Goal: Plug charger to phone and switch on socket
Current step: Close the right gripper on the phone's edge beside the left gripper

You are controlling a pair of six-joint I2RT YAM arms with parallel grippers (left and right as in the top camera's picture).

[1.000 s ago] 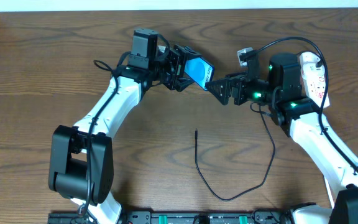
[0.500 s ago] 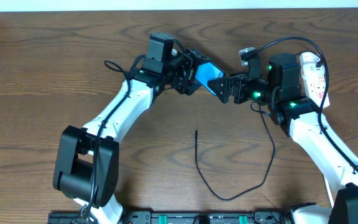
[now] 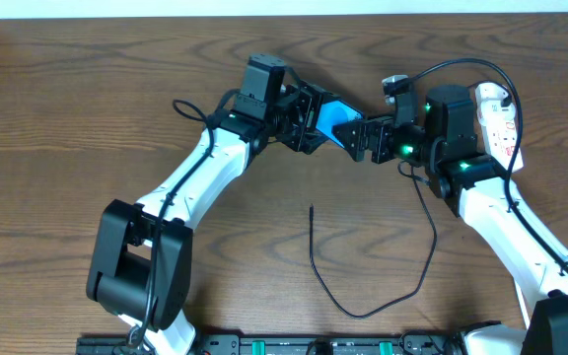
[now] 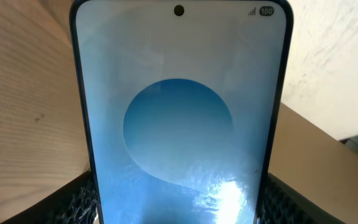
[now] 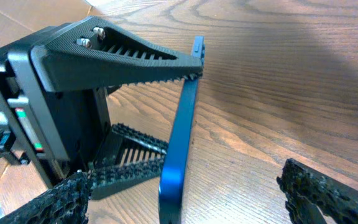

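My right gripper takes hold of the phone's loose end across its screen and back next, leaving the phone's opposite end free.
My left gripper is shut on the phone, holding it tilted above the table. In the left wrist view the phone's blue screen fills the frame between my fingers. My right gripper is open, its jaws on either side of the phone's free end. The right wrist view shows the phone edge-on between my right fingers, not touching them. The charger lies looped on the table, its plug tip free. The white socket lies at the far right, partly hidden by the right arm.
The table is brown wood with a pale edge along the back. Thick black robot cables arch over the right arm. A dark rail runs along the front edge.
My left arm has carried the phone to the right, bringing its end between the right gripper's open jaws. The right arm has hardly moved. The charger lies unchanged.
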